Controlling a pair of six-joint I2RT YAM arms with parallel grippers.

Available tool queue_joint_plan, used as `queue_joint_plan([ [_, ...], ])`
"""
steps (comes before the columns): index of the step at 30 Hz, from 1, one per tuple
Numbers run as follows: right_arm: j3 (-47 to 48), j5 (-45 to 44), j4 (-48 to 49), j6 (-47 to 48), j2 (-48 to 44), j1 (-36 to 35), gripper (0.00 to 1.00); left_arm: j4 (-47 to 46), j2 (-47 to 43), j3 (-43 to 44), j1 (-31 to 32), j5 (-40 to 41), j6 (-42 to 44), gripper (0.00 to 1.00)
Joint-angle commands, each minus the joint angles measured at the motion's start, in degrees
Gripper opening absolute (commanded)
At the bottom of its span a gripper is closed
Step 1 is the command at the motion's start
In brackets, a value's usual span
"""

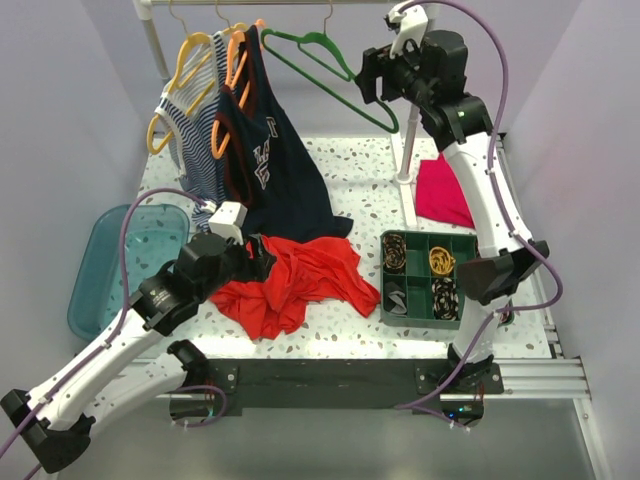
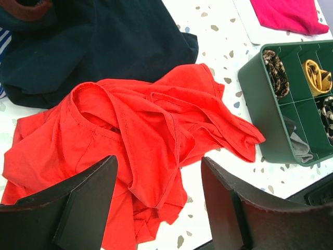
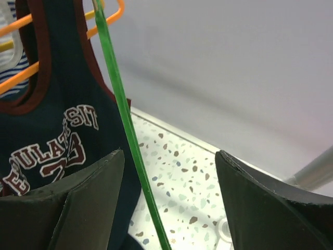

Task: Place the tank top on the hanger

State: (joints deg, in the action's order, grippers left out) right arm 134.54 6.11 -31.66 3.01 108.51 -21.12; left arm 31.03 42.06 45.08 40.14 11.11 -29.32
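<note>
The green hanger's thin bar should be grabbed near one end by my right gripper next. The opposite end then stays free to go into the tank top.
The red-orange tank top [image 1: 295,283] lies crumpled on the table's front middle, and shows close up in the left wrist view [image 2: 130,151]. My left gripper [image 1: 262,256] hovers open just above its left part, with the fabric below and between the fingers [image 2: 88,203]. The green hanger [image 1: 325,62] hangs from the rail at the back. My right gripper [image 1: 368,78] is open at the hanger's right end, and its thin green bar [image 3: 127,135] runs between the jaws, close to the left finger [image 3: 78,203], not gripped.
A navy lettered tank top [image 1: 270,150] hangs on an orange hanger [image 1: 237,55], beside a yellow hanger [image 1: 185,70] with a striped garment. A green compartment tray [image 1: 428,275] stands right of the tank top. A magenta cloth [image 1: 443,190] lies back right, and a teal bin [image 1: 125,262] sits left.
</note>
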Motion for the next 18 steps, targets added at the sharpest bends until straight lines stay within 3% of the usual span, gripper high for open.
queue_joint_plan([
  [1, 1.26, 10.33, 0.72, -2.03, -0.84, -0.5, 0.75, -0.7, -0.32, 0.01, -0.24, 0.05, 1.11, 0.7],
  [7, -4.9, 10.06, 4.67, -5.81, -3.65, -0.58, 0.74, -0.88, -0.49, -0.52, -0.15, -0.13, 1.02, 0.7],
  [14, -1.03, 9.01, 1.69, -6.87, 0.38, -0.67, 0.71, -1.23, -0.4, -0.26, -0.24, -0.83, 0.76, 0.7],
  [18, 1.24, 7.08, 0.21, -6.26, 2.4, -1.64, 0.64, -1.23, -0.4, -0.17, -0.15, -1.01, 0.58, 0.7],
])
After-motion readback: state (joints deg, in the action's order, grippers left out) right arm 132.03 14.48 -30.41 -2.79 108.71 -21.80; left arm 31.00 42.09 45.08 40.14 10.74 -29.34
